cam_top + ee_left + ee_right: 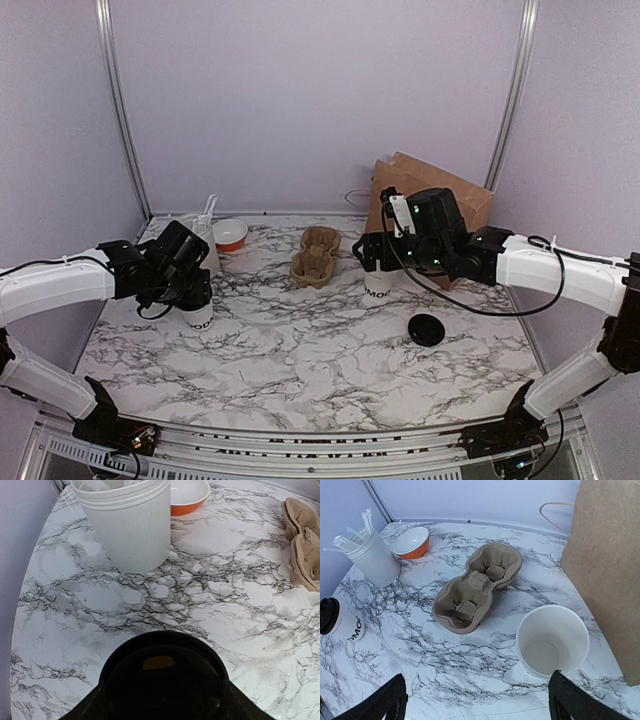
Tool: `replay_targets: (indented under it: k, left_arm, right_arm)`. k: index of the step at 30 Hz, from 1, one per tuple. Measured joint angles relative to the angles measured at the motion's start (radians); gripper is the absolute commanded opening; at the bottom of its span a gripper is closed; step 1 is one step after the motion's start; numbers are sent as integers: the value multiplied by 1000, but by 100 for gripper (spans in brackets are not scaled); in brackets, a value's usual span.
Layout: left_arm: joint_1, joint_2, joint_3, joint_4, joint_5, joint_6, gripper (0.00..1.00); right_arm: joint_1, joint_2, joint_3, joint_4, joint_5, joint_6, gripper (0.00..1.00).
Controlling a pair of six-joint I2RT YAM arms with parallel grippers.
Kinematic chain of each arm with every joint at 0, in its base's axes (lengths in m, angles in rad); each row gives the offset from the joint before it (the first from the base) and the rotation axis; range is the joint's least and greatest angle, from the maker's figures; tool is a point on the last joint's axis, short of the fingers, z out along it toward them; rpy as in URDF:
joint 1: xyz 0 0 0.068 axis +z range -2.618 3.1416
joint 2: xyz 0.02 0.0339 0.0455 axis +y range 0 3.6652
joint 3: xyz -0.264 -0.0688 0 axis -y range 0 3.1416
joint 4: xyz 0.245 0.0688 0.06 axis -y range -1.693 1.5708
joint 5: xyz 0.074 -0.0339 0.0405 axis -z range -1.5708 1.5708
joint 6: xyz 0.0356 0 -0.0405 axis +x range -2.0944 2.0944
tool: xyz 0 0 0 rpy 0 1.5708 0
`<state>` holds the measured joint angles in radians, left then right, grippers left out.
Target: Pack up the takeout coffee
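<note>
My left gripper needs to keep holding the coffee and move it about 8 cm to the left and about 1 cm down before letting go, because the takeout coffee [201, 319] is short of the side and would end upright on flat open marble if I opened now.
The takeout coffee [201, 319], a small white cup with black lettering and a black lid [165, 670], is held just above the marble table [300, 350] at the left; it also shows at the left edge of the right wrist view [342, 625]. My left gripper [190, 290] sits on top of it, and its jaws press against both sides of the lid [165, 702]. My right gripper [477, 705] hangs open above the table, its right finger [575, 700] at the near rim of a lidless white cup [552, 640].
A brown two-cup carrier [316, 255] lies at the middle back. A brown paper bag [440, 190] stands behind the right arm. A loose black lid [427, 329] lies right of centre. A ribbed utensil holder [127, 525] and an orange bowl [231, 234] stand at the back left.
</note>
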<state>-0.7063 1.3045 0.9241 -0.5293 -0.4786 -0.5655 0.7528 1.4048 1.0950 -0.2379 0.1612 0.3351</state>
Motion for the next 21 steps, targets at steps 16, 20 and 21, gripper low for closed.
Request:
replay_targets:
  k: [16, 20, 21]
  left_arm:
    - [203, -61, -86, -3, -10, -3, 76]
    - [225, -71, -96, 4, -3, -3, 81]
    - [231, -71, -98, 5, 0, -3, 83]
  right_arm:
    - [-6, 1, 0, 5, -3, -7, 95]
    - [-6, 2, 0, 5, -3, -7, 95]
    - [-6, 2, 0, 5, -3, -7, 95]
